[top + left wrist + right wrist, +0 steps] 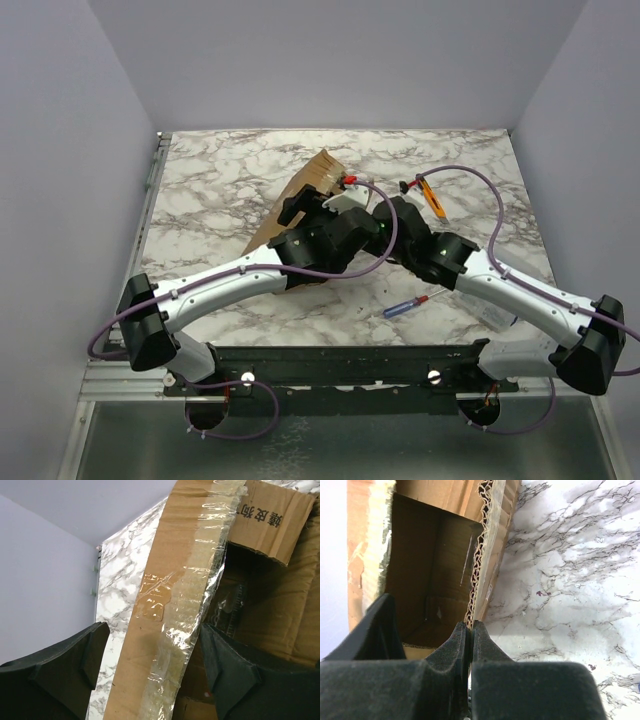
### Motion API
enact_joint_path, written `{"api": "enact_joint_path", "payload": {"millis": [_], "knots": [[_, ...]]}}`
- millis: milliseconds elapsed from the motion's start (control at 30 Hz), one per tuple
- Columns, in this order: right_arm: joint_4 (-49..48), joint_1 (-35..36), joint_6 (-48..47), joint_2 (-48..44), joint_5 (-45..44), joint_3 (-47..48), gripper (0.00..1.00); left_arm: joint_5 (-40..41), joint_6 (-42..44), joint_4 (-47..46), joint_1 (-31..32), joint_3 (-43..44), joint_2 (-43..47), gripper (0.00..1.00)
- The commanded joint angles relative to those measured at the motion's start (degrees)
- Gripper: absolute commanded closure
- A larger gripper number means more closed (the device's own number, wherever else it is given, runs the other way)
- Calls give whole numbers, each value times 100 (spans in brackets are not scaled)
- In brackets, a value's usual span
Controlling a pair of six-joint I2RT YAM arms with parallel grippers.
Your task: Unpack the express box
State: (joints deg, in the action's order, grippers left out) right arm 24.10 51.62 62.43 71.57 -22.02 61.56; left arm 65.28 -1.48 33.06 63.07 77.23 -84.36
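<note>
I will next grab the box flap by its taped edge (pixel 186 626) with my left gripper, so the box's opening beside the box's side stays free for unpacking.
The express box (pixel 312 178) is a brown cardboard carton in the middle of the marble table, mostly hidden under both wrists. My left gripper (pixel 155 665) is open. Its fingers (pixel 75 665) straddle a box flap (pixel 165 605) with glossy, crumpled tape along its edge. My right gripper (pixel 471 630) is shut on the corrugated edge of a box wall (pixel 482 555), beside the open box mouth. The box's inside (pixel 430 570) is dark, and I cannot make out what lies in it. In the top view the left gripper (pixel 300 207) and the right gripper (pixel 385 215) meet over the box.
An orange utility knife (pixel 432 198) lies on the table behind the right wrist. A blue-handled screwdriver (pixel 405 306) lies in front of the arms near the front edge. Grey walls close in the table on the left, right and back.
</note>
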Motion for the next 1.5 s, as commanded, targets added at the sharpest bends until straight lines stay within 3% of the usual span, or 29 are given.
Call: {"api": "enact_joint_path", "payload": {"millis": [0,200,367,567,800,933,1067,1167,1333,1467], "knots": [[53,81,167,-192,-26,84,99,293,370,119,-83,130,-431,20],[84,85,241,-393,-68,-47,99,281,429,232,-139,243,-603,16],[120,81,243,-509,-111,-83,99,-846,170,418,-216,464,-427,13],[121,85,268,-569,-65,-145,99,-31,230,568,-243,503,-677,17],[92,82,303,-599,-72,-303,99,109,277,581,-436,676,-579,55],[-91,77,404,-635,-10,-490,99,-57,458,588,-480,912,-495,71],[-330,78,410,-551,180,-658,99,-459,542,596,-480,1036,-323,88],[-499,77,445,-442,322,-794,99,-1216,552,582,-482,994,-131,100],[-990,77,288,-257,696,-1036,94,-2056,481,413,-477,547,-15,100],[-942,56,-318,-74,657,-1074,68,-2202,179,105,-487,-38,181,100]]}}
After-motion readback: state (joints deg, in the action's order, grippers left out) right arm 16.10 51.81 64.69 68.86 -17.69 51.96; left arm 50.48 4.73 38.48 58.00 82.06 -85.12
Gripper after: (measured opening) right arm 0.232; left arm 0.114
